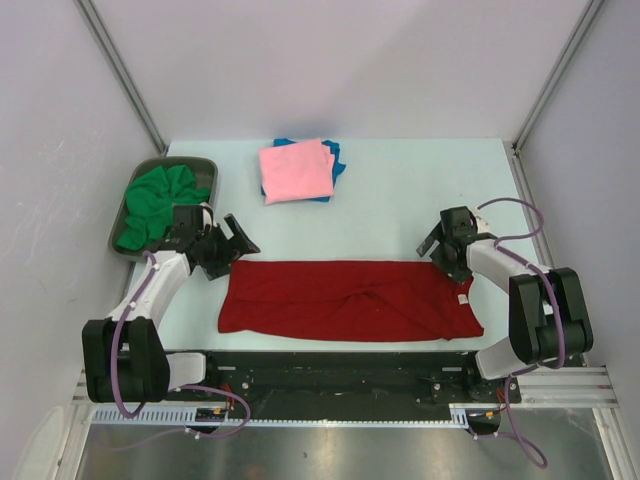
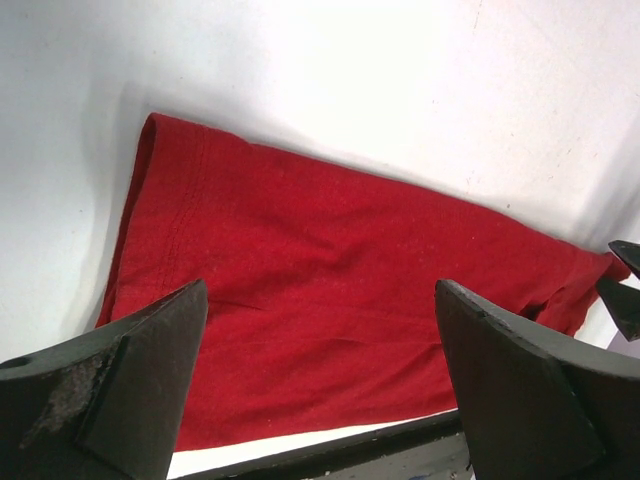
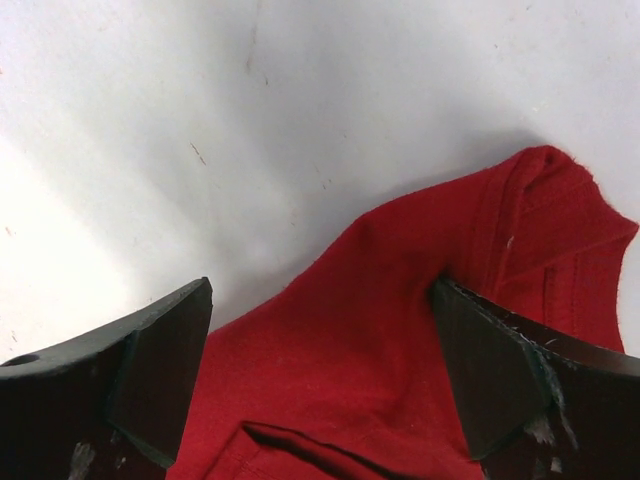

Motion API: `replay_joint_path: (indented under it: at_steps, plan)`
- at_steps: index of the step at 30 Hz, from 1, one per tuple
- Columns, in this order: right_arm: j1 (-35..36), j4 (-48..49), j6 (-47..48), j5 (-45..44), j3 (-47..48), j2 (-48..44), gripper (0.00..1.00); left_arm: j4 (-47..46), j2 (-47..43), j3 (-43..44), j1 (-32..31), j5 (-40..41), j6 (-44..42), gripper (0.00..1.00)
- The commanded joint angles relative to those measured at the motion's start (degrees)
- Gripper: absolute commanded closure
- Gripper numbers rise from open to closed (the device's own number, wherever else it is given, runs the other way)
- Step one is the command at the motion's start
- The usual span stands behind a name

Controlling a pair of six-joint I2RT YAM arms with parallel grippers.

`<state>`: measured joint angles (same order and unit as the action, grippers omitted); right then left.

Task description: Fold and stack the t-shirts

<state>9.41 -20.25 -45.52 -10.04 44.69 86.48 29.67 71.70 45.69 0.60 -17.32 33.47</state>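
The band still has to swing around for folding. My right gripper should next grab the dark red t-shirt's far corner at the tag end (image 3: pixel 500 205) for that.
The dark red t-shirt (image 1: pixel 345 300) lies flat across the near table, folded into a long band, its small white tag (image 1: pixel 463 298) at the right end. My left gripper (image 1: pixel 232 243) is open above its far left corner; the cloth (image 2: pixel 330 300) fills the left wrist view between empty jaws. My right gripper (image 1: pixel 436 250) is open above the far right corner, over the cloth (image 3: pixel 370 340). A folded pink t-shirt (image 1: pixel 295 170) lies on a folded blue one (image 1: pixel 334 152) at the back. A crumpled green t-shirt (image 1: pixel 155 202) fills the tray.
The grey tray (image 1: pixel 206 163) stands at the back left, just behind my left arm. The black rail (image 1: pixel 340 372) runs along the table's near edge. White walls close in left, right and behind.
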Motion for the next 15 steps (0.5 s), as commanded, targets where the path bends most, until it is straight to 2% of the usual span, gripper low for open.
replay_joint_path:
  at_steps: [1, 3, 4, 6, 7, 10, 12, 13, 15]
  plan:
    - [0.1, 5.8, 0.7, 2.5, -1.7, 5.8, 0.09, -1.2, -0.5, 0.1, -0.1, -2.6, -0.9, 0.0]
    - [0.7, 5.4, 1.4, 1.7, -1.6, 5.9, 0.14, -1.2, -0.5, 0.1, -0.1, -3.5, -0.8, 0.0]
    - [0.8, 5.5, 1.7, 1.5, -1.5, 6.1, 0.23, -1.5, -0.8, 0.0, -0.1, -3.7, -0.8, 0.0]
    - [0.8, 4.8, 2.6, 1.9, -1.2, 6.3, 0.33, -1.8, -0.9, -0.3, -0.2, -4.3, -0.6, 0.0]
    - [1.0, 4.6, 2.9, 1.8, -1.0, 6.7, 0.43, -1.9, -1.3, -0.3, -0.1, -4.5, -0.6, 0.0]
    - [1.8, 3.4, 3.8, 1.4, -0.7, 6.8, 0.6, -2.2, -1.8, -0.6, -0.2, -5.4, -0.3, 0.0]
    - [3.1, 2.7, 4.3, 0.1, -0.7, 6.8, 0.66, -2.2, -2.4, -0.8, -0.1, -5.7, -0.3, 0.0]
    - [3.2, 2.5, 4.6, -0.2, -0.7, 6.9, 0.74, -2.6, -2.4, -1.0, -0.1, -6.0, -0.2, 0.0]
    - [3.4, 2.3, 4.6, -0.5, -0.7, 7.5, 0.83, -2.6, -2.5, -0.9, -0.1, -6.1, -0.3, 0.0]
